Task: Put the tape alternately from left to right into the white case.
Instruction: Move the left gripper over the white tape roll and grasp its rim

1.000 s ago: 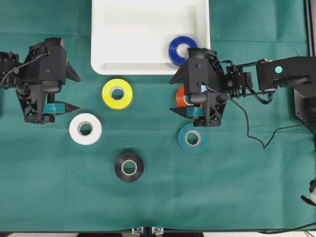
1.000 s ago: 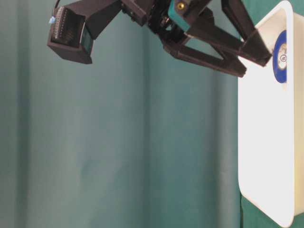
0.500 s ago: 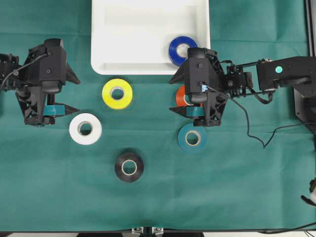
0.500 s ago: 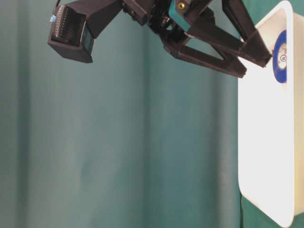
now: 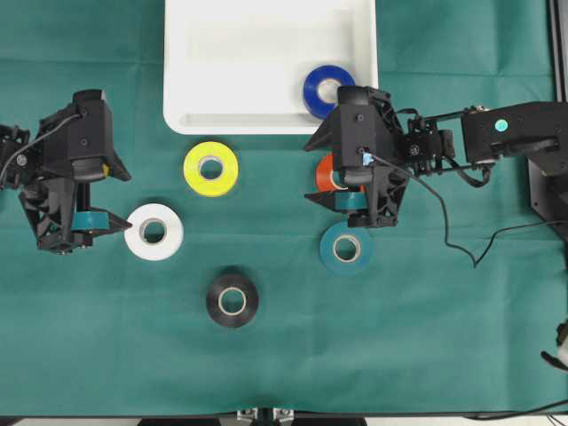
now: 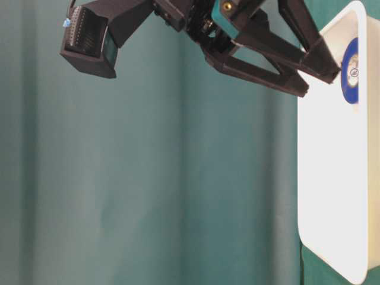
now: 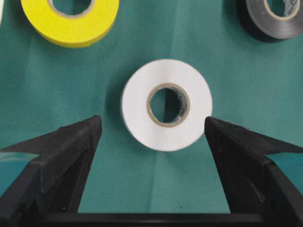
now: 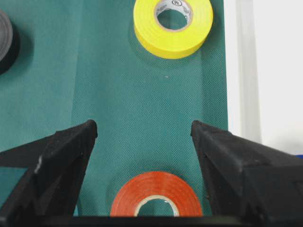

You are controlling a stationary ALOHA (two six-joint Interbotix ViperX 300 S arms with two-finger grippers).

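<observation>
The left gripper pinches the white tape by its narrow ring side (image 5: 153, 212) beside its hole (image 5: 153, 232) next, since the tape is about as wide as the open fingers.
The white case (image 5: 181, 106) stands at the back of the green cloth, and a blue tape roll (image 5: 327, 89) lies in its right front corner. A yellow roll (image 5: 211, 169), white roll (image 5: 153, 232), black roll (image 5: 232, 300) and teal roll (image 5: 346, 248) lie flat on the cloth. My left gripper (image 5: 130, 201) is open just left of the white roll (image 7: 165, 105), which lies ahead of its fingertips, level with the gap. My right gripper (image 5: 308, 173) hangs open and empty over the red-orange roll (image 8: 156, 194), which it partly hides from above.
Seen from table level, the case's rim (image 6: 309, 178) stands at the right with the blue roll (image 6: 350, 71) inside, and the right gripper (image 6: 322, 80) hovers beside it. The right arm's cable (image 5: 444, 231) trails over the cloth.
My left gripper has moved toward the table's front edge and now sits beside the white roll. The right arm and all the rolls have stayed put.
</observation>
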